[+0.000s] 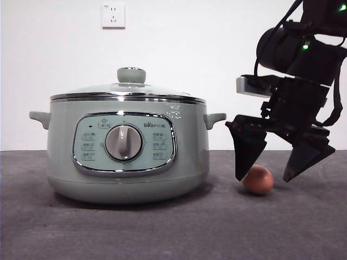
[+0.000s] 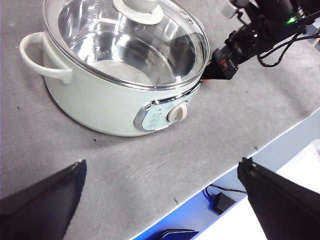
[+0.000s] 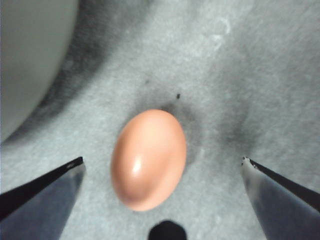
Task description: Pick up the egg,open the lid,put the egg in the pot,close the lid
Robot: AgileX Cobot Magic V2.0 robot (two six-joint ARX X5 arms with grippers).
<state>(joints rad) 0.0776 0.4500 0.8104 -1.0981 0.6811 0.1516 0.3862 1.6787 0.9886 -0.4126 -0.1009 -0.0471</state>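
Note:
My right gripper grips the brown egg by the two facing sides of its middle next, since the egg curves away to rounded ends.
The brown-orange egg (image 1: 258, 180) lies on the grey mat to the right of the pot (image 1: 127, 162). In the right wrist view the egg (image 3: 149, 159) is close below. My right gripper (image 1: 268, 177) is open and hangs just above the mat with one jaw on each side of the egg, not touching it (image 3: 162, 167). The glass lid (image 1: 130, 89) sits shut on the pot, its green knob (image 1: 131, 75) on top. My left gripper (image 2: 162, 170) is open and empty, high above the mat, looking down at the pot (image 2: 100, 100) and lid (image 2: 130, 40).
A white wall with a power socket (image 1: 113, 15) stands behind the pot. The left wrist view shows the mat's edge (image 2: 250, 147) and a blue cable (image 2: 217, 200) beyond it. The right arm (image 2: 255, 35) reaches down beside the pot.

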